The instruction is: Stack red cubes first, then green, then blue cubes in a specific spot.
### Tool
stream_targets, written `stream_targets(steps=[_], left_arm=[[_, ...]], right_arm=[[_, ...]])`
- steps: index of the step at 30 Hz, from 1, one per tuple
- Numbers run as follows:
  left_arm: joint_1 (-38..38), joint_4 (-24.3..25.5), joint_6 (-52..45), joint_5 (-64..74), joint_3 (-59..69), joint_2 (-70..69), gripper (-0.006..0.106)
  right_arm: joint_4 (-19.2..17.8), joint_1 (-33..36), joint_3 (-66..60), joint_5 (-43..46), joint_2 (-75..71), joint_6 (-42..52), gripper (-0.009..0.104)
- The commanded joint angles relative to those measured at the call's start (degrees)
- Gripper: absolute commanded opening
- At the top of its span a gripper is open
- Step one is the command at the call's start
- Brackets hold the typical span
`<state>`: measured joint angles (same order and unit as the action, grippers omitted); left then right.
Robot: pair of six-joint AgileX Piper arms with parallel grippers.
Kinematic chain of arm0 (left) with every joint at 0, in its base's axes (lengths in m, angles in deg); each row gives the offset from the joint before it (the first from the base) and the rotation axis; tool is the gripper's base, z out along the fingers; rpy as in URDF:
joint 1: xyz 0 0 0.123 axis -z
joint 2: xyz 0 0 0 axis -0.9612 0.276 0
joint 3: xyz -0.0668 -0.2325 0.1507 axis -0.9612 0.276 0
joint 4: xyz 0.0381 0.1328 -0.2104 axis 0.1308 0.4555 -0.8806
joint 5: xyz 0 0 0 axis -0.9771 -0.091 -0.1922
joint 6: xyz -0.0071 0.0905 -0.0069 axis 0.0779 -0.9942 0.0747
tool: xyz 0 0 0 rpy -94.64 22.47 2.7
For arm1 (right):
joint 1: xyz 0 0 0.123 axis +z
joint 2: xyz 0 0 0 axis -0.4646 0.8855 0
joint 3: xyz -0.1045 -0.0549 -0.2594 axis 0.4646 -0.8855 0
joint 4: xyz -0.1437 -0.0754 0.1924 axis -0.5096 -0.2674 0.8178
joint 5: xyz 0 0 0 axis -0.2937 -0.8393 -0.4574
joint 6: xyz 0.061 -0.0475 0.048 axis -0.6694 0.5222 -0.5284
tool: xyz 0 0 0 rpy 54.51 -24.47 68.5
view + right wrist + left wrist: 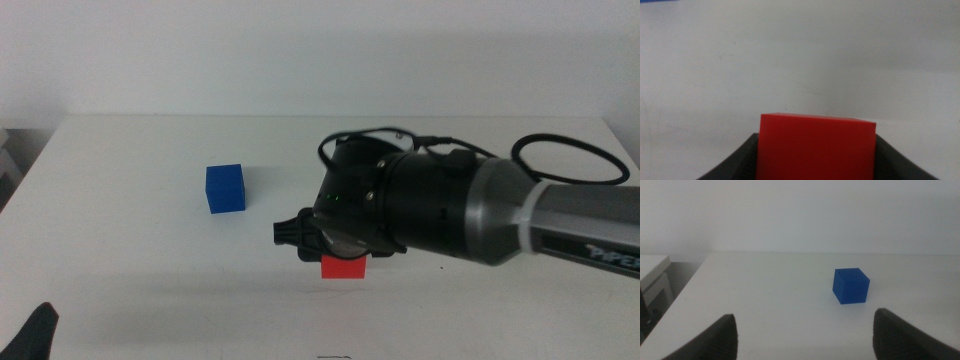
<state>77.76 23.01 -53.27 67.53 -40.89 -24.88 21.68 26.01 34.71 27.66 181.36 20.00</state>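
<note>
I need to keep the red cube in my right gripper for now, because the red cube's lower edge is still above the white table. I should lower my right gripper about 6 cm first, then let go of the cube.
The red cube [343, 267] is above the middle of the white table, held in my right gripper [325, 248], whose arm reaches in from the right. In the right wrist view the red cube [816, 145] fills the gap between the two dark jaws, which press against its sides. The blue cube [225, 188] stands alone to the left and farther back, also seen as the blue cube [851, 285] ahead of my open left gripper [805, 337], which waits at the bottom left corner [35, 335]. The green cube is out of view. Nothing marks the specific spot.
The bulky right arm [470, 215] and its looping cables cover the table's right middle. The white table [130, 270] ends at a far edge against a pale wall, and its left edge shows in the left wrist view.
</note>
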Motion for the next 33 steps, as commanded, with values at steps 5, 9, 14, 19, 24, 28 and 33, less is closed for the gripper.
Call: stream_targets(steps=[5, 9, 14, 19, 24, 28, 33], left_arm=[[0.06, -0.20, 0.23, -4.40, -0.16, -1.16, 0.091], [0.06, -0.20, 0.23, -4.40, -0.16, -1.16, 0.091], [0.06, -0.20, 0.23, -4.40, -0.16, -1.16, 0.091], [0.06, -0.20, 0.23, -4.40, -0.16, -1.16, 0.091], [0.06, -0.20, 0.23, -4.40, -0.16, -1.16, 0.091], [0.06, -0.20, 0.23, -4.40, -0.16, -1.16, 0.091], [0.06, -0.20, 0.23, -4.40, -0.16, -1.16, 0.091]], right_arm=[[-3.63, -0.34, 1.22, 3.19, -0.41, -3.06, -0.001], [-4.72, -0.40, 1.22, 4.55, 0.34, -3.32, -0.001], [-7.02, -1.87, 1.22, 6.10, 1.48, -5.96, -0.001], [-7.50, -2.43, 1.22, 6.11, 2.24, -5.80, -0.001], [-6.85, -2.43, 1.22, 6.17, 2.79, -5.67, -0.001], [-6.06, -2.37, 1.22, 6.12, 3.77, -5.67, -0.001], [-6.09, -2.37, 1.18, 6.14, 4.35, -5.62, -0.001]])
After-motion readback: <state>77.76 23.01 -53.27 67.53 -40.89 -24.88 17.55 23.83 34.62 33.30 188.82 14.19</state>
